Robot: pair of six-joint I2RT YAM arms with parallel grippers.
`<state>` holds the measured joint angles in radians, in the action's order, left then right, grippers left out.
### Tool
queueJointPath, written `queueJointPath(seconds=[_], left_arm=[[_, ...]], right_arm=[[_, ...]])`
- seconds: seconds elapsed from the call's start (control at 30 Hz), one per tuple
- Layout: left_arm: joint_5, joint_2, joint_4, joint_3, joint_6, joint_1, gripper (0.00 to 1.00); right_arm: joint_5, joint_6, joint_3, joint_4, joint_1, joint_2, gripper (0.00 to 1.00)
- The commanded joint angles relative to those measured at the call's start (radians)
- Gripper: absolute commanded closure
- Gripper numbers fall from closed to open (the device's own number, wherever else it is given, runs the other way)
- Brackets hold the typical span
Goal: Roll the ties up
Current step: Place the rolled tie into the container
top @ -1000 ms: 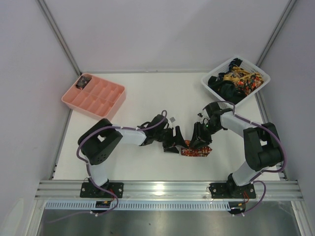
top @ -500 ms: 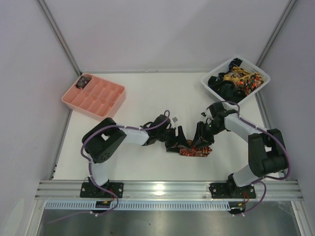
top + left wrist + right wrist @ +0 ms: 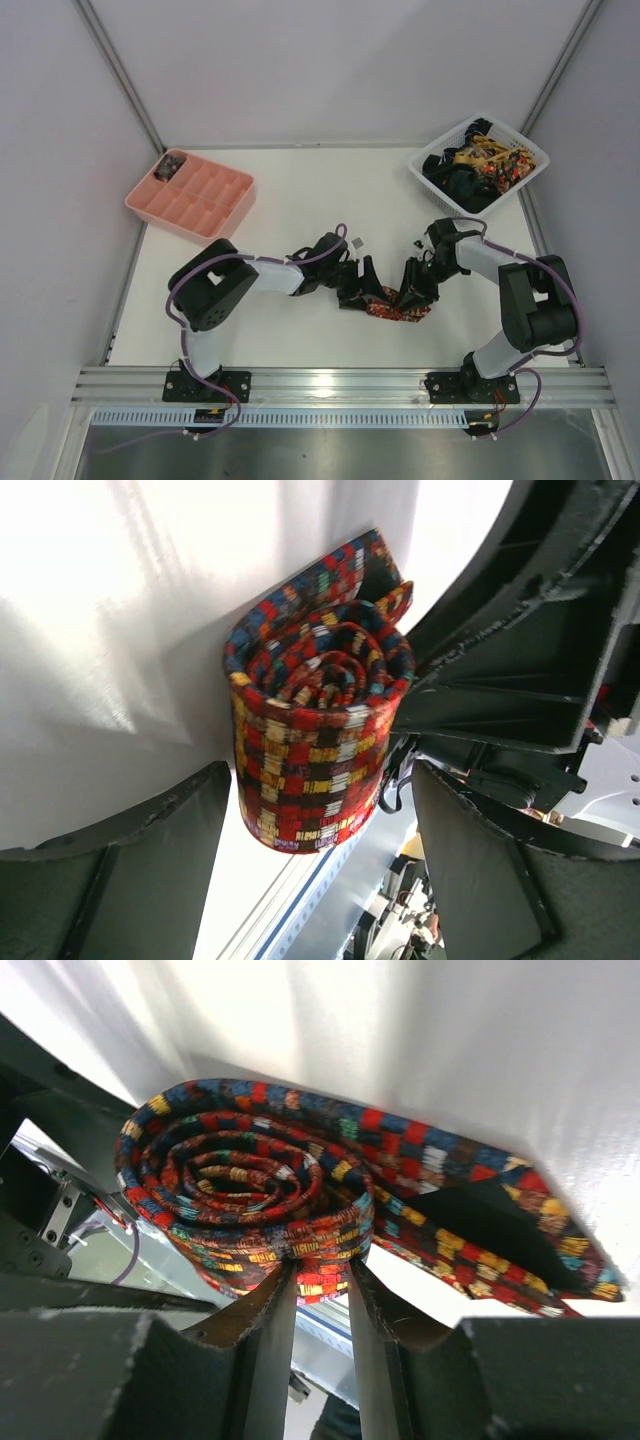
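Note:
The robot's left gripper isn't ready to close yet, because its fingers are still too high on the coil (image 3: 381,307) (image 3: 316,720). It needs to move about 2 cm down and about 2 cm to the right first and then close on the coil.
A tie (image 3: 396,307) with a red, yellow, blue and black check lies rolled into a coil at the table's near middle. In the right wrist view my right gripper (image 3: 321,1278) is shut on the tie (image 3: 245,1185), pinching the coil's outer layers, and the pointed tail (image 3: 500,1230) runs off to the right. In the left wrist view my left gripper (image 3: 320,780) is open, its fingers (image 3: 150,860) standing either side of the tie (image 3: 315,720) without pressing it. From above, the left gripper (image 3: 364,288) and right gripper (image 3: 413,297) meet at the coil.
A white lattice basket (image 3: 526,148) at the back right holds more ties (image 3: 480,165), patterned and dark. A pink compartment tray (image 3: 135,205) at the back left has a small rolled item (image 3: 170,166) in its far corner. The table's metal rail (image 3: 340,385) runs along the near edge.
My right gripper has narrowed onto the coil's edge and its arm has swung in lower. The left arm has slid slightly right toward the roll, jaws still wide.

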<state>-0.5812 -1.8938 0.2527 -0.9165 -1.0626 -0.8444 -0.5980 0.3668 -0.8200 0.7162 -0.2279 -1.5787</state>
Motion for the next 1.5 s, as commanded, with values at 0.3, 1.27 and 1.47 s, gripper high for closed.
queueJointPath(seconds=[0.3,1.27,1.47], left_arm=[[-0.002,-0.051,-0.059,-0.122,0.110,-0.025,0.21],[0.058,-0.159,-0.174,-0.234,0.142,-0.062,1.00],[0.093,-0.123,-0.205,-0.223,0.165,-0.061,1.00]], right_arm=[[0.046,-0.012,0.008,-0.038,0.016,-0.029,0.68],[0.046,-0.023,0.013,-0.052,0.019,-0.053,0.68],[0.047,-0.026,-0.014,-0.031,0.021,-0.043,0.68]])
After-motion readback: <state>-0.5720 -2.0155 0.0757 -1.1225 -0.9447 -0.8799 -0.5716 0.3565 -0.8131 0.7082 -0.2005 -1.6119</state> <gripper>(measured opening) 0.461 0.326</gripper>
